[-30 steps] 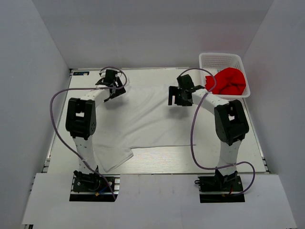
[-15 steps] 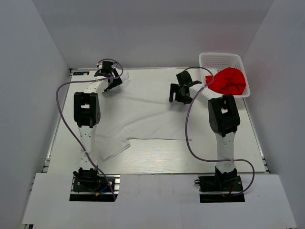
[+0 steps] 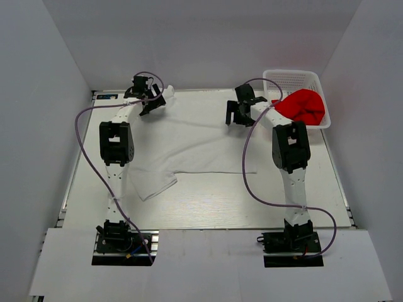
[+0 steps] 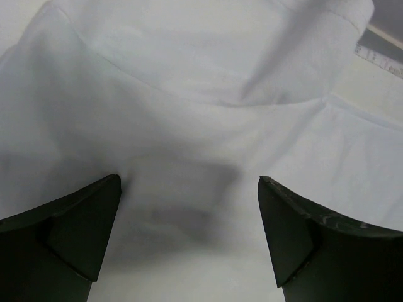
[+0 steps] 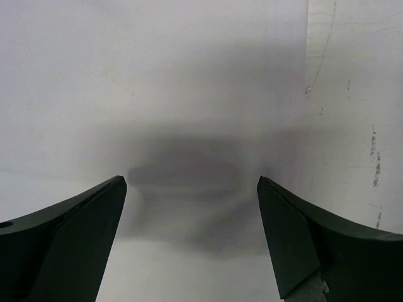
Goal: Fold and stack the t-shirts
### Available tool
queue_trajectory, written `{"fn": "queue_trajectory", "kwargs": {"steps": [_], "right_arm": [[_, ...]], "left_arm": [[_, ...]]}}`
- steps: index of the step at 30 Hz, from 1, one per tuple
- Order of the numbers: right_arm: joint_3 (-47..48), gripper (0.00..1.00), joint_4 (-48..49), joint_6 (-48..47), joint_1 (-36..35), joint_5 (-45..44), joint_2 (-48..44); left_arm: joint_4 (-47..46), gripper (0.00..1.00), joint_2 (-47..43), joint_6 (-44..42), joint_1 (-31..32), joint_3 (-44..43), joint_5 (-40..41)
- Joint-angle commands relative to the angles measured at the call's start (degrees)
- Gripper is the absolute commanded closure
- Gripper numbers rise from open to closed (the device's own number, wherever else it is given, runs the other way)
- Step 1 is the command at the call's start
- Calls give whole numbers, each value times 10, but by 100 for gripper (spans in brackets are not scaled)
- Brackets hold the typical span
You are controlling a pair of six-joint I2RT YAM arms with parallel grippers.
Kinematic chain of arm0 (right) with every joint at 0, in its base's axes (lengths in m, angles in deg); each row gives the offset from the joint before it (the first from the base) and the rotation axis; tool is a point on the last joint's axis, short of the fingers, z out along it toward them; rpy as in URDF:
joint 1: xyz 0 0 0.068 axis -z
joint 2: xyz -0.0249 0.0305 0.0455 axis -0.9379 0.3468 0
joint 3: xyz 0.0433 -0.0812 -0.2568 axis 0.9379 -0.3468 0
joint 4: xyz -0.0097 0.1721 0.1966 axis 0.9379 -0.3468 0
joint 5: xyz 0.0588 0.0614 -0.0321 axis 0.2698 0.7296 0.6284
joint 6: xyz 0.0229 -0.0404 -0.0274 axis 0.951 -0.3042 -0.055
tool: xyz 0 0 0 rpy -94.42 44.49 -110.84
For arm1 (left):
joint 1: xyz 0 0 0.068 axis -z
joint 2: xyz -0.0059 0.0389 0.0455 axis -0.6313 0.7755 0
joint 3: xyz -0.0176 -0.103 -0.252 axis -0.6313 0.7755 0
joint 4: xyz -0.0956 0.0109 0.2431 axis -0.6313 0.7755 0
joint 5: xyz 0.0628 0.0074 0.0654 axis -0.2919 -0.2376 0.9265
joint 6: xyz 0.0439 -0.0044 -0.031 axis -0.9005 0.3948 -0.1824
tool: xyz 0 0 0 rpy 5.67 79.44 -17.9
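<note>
I should next use my left gripper to grab the near sleeve's end on the white t-shirt (image 3: 189, 141), so that the t-shirt's near side can be folded over its body.
The white t-shirt (image 3: 189, 141) lies spread on the table, with one sleeve sticking out at its near left. My left gripper (image 3: 152, 104) is open over the shirt's far left corner; in the left wrist view (image 4: 189, 189) its jaws stand wide apart just above wrinkled white cloth (image 4: 208, 119). My right gripper (image 3: 237, 117) is open over the shirt's far right corner; in the right wrist view (image 5: 190, 189) there is smooth white cloth (image 5: 157, 94) between the jaws. The red t-shirt (image 3: 303, 106) lies bunched in the white basket (image 3: 293, 78).
The basket stands at the far right corner, close to the right arm. The shirt's right edge and bare table (image 5: 352, 126) show in the right wrist view. Purple cables loop beside both arms. White walls enclose the table (image 3: 214, 201).
Both arms have stretched toward the far edge. The white shirt has slid that way with them; its near hem now lies farther from the arm bases.
</note>
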Motion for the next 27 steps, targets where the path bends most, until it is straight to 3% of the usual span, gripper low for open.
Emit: {"fn": "queue_trajectory", "kwargs": {"steps": [1,7,10,16,23,27], "right_arm": [[6,10,0,-28,-3,12,-59],[-148,10,93,-37,-30,27,-189],[-256,10,146,-17,-50,8,-267],[-443,10,223,83,-55,-12,-365],[-525,10,237,137,-52,-77,-441],[-528,10,235,135,-51,-59,-445]], "left_arm": [[-1,0,-86,-10,0,18,-42],[16,0,-284,-3,6,198,21],[29,0,-407,54,12,407,18],[83,0,-594,135,17,681,22],[150,0,-812,216,17,873,4],[175,0,-856,222,24,925,-12]]}}
